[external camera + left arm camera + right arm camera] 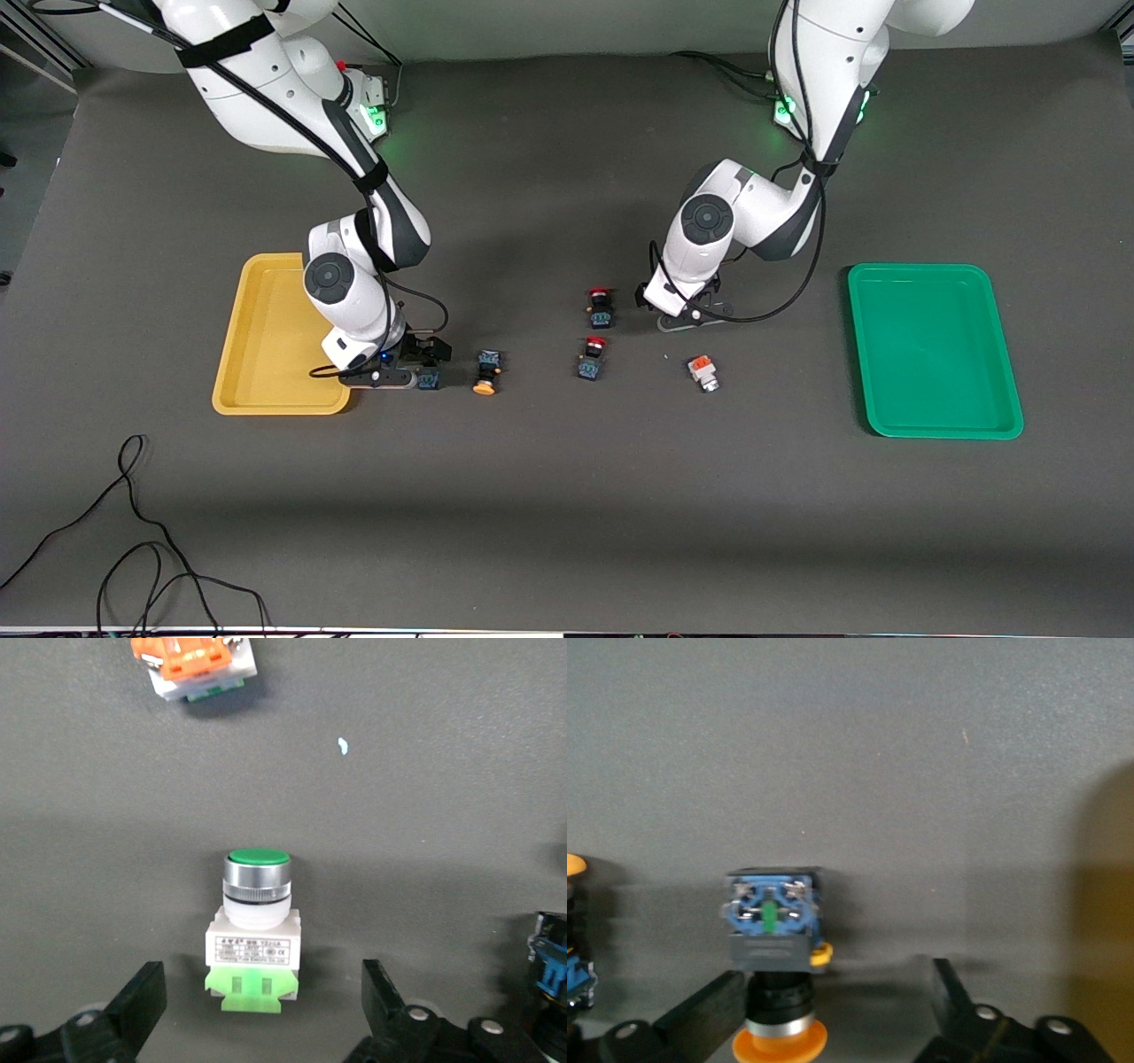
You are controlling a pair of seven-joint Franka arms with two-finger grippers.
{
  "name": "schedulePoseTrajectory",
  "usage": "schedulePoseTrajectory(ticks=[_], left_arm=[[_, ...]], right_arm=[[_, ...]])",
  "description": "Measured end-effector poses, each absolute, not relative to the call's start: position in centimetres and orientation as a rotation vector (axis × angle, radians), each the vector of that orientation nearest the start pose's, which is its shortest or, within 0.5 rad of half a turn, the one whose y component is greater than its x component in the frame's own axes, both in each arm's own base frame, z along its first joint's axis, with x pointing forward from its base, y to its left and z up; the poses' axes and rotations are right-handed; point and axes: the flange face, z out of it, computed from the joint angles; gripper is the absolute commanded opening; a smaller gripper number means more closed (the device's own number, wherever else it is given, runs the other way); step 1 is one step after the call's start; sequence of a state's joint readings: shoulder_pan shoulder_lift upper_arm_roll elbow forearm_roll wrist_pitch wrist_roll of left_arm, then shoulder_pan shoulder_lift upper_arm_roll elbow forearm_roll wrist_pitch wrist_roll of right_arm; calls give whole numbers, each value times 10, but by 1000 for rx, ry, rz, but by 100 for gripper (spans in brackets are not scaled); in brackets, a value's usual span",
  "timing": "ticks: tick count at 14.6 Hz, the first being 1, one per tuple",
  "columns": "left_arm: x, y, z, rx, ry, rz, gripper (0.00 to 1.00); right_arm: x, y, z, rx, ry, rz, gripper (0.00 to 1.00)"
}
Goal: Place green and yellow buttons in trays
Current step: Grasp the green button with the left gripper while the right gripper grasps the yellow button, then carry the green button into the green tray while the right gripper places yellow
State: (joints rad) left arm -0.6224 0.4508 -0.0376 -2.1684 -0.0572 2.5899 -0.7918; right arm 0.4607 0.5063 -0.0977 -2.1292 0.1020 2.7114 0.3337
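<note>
In the left wrist view my left gripper's fingers reach down beside the white body (253, 948), level with its pale-green back (252, 989), so my left gripper closes on the button next.
My left gripper (261, 1010) is low over the mat, open, with a green-capped button (257, 930) on a white body and pale-green back lying between its fingers, touching neither. In the front view this gripper (691, 312) covers that button. An orange-backed silver button (703, 373) lies nearer the camera. My right gripper (831, 1005) is open astride a yellow-capped button (771, 935) with a blue-black body, which lies close against one finger (709, 1010). This gripper (423, 365) is beside the yellow tray (266, 354). A second yellow-capped button (486, 370) lies next to it. The green tray (930, 350) sits toward the left arm's end.
Two red-capped dark switches (601, 306) (592, 357) lie mid-table between the two grippers. A loose black cable (133, 532) curls on the mat near the front edge at the right arm's end.
</note>
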Motion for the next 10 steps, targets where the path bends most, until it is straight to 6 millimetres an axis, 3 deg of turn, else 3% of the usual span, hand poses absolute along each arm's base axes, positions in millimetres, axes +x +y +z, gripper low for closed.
schedulePoseTrajectory(ticks=[1, 2, 4, 6, 8, 9, 10], left_arm=[[443, -343, 179, -3142, -291, 82, 78], [443, -343, 178, -3144, -291, 78, 49], [443, -343, 177, -3145, -291, 76, 15], [443, -343, 177, -3146, -283, 74, 0], [444, -344, 178, -3149, -276, 70, 0], [445, -344, 179, -3151, -277, 66, 0], [447, -344, 183, -3155, -280, 57, 0]], right_arm=[[546, 203, 178, -3108, 74, -128, 99], [550, 205, 182, -3105, 74, -138, 99], [557, 208, 192, -3105, 72, -124, 99], [559, 209, 195, -3106, 71, -114, 99], [557, 209, 190, -3110, 71, -102, 97], [556, 208, 188, -3112, 72, -96, 89], [556, 208, 185, -3114, 72, -93, 73]])
